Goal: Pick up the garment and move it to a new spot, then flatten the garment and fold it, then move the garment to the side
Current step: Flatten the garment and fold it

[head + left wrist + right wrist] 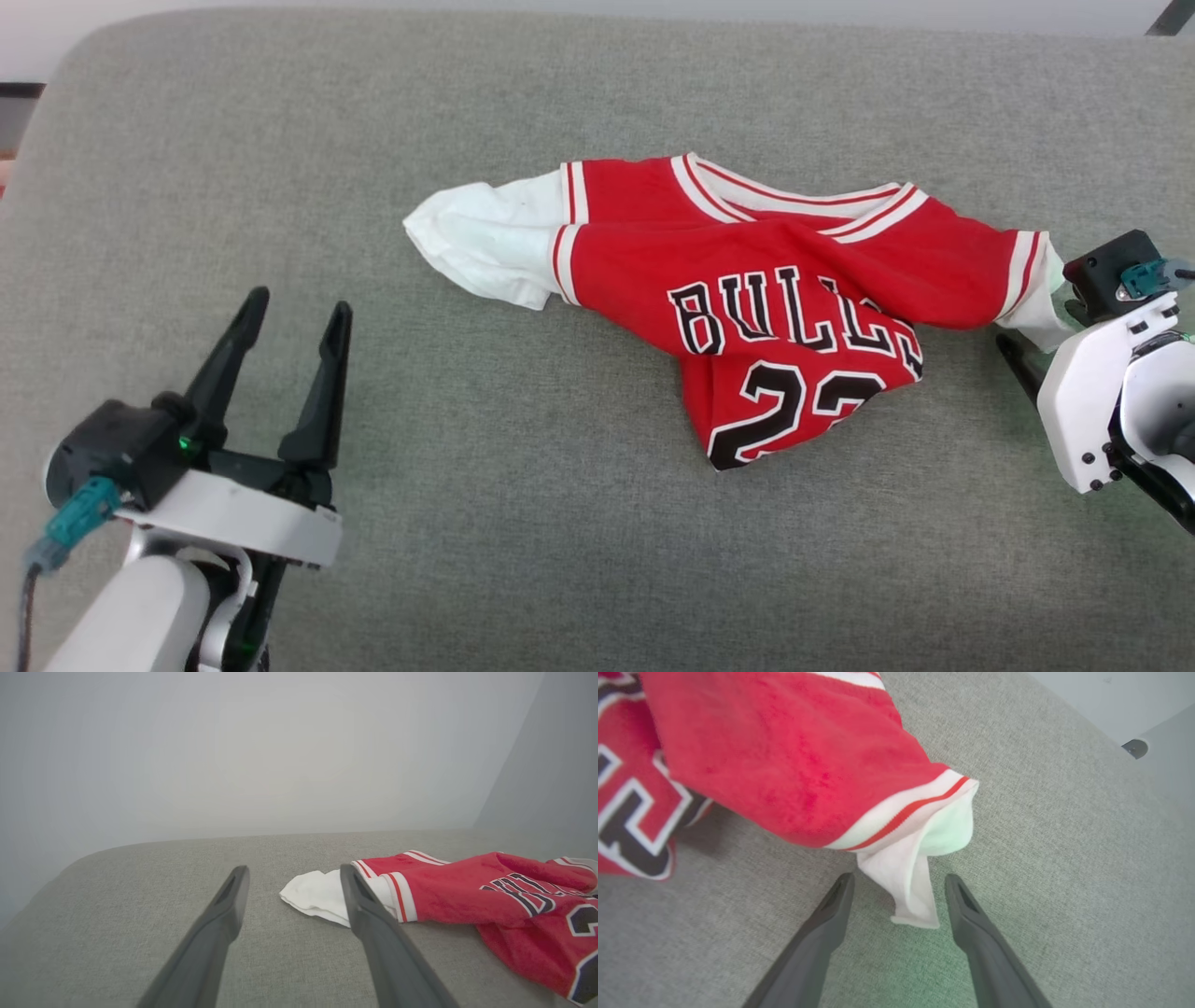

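Observation:
My right gripper is going to pinch the garment by the white sleeve end (1039, 314) next. That end stands up in a narrow fold, while the red body (773, 269) lies slack.
The garment (766, 280) lies crumpled on the grey padded surface (523, 523), "BULLS" and "23" facing up, collar toward the far side. One white sleeve end (476, 238) points left, the other (915, 886) points right. My left gripper (297, 308) is open at the lower left, well short of the left sleeve, which lies just ahead and right of its fingertips (348, 872). My right gripper (899, 879) is open at the right sleeve. The white sleeve tip hangs between its two fingers, which are not closed on it.
The grey surface ends in a rounded corner at the far left (84, 56), with a pale wall (280, 756) behind it. Bare fabric stretches in front of the garment and on both sides. A small grey fitting (1134, 747) sits beyond the far edge.

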Robot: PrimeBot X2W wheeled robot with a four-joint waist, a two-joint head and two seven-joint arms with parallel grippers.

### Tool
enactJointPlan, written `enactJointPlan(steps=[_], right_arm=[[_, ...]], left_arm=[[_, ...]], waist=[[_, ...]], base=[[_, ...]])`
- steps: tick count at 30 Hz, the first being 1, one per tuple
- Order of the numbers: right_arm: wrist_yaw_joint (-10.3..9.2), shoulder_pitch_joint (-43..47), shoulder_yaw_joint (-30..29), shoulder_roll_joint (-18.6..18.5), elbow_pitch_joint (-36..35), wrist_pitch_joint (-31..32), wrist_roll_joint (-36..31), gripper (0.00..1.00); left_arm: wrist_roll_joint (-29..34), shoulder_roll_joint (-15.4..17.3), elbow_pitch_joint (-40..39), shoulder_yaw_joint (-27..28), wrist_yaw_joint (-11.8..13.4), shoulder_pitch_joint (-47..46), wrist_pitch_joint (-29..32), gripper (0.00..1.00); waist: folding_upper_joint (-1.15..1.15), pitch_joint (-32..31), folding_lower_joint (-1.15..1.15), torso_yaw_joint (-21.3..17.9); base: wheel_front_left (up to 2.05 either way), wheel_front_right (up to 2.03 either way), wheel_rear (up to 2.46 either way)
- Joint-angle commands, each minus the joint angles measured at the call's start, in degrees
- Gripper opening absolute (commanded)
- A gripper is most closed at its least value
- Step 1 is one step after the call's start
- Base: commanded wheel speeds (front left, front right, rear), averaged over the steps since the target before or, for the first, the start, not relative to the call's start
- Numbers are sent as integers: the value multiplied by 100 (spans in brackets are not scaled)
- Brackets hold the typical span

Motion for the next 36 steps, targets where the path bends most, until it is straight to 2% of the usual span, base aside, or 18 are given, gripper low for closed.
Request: enactJointPlan(steps=[1,9,14,20,26,30,33,34,36], right_arm=[[-4,-89,36,-2,75,-44,15,0],[-4,-140,-92,138,228,-174,294,0],[-4,1,-564,406,185,-222,778,0],[-4,209,-1976,1148,-70,89,1805,0],[-2,275,-3867,2429,-210,664,2524,0],[-2,182,-5144,2832,5,982,2503,0],[-1,-13,-5868,2900,231,1208,2360,0],[-1,-95,-6061,2900,354,1298,2410,0],[-1,-77,-6129,2912,337,1327,1962,0]], left_arm=[[95,-86,39,93,-92,92,4,100],[275,-346,191,450,-355,235,4,100],[334,-462,257,612,-498,284,4,100],[418,-536,309,725,-581,371,4,100],[430,-577,310,794,-637,427,4,100],[427,-596,311,804,-663,438,4,100],[422,-606,317,811,-680,440,4,100],[419,-603,319,815,-686,440,4,100],[420,-599,318,819,-696,429,4,100]], waist=[[0,24,0,18],[0,19,0,-42],[0,-41,0,-125],[0,-102,0,-231],[0,-114,0,-311],[0,-103,0,-311],[0,-89,0,-300],[0,-81,0,-300],[0,-59,0,-288]], base=[[0,0,0],[0,0,0],[0,0,0],[0,0,0],[0,0,0],[0,0,0],[0,0,0],[0,0,0],[0,0,0]])
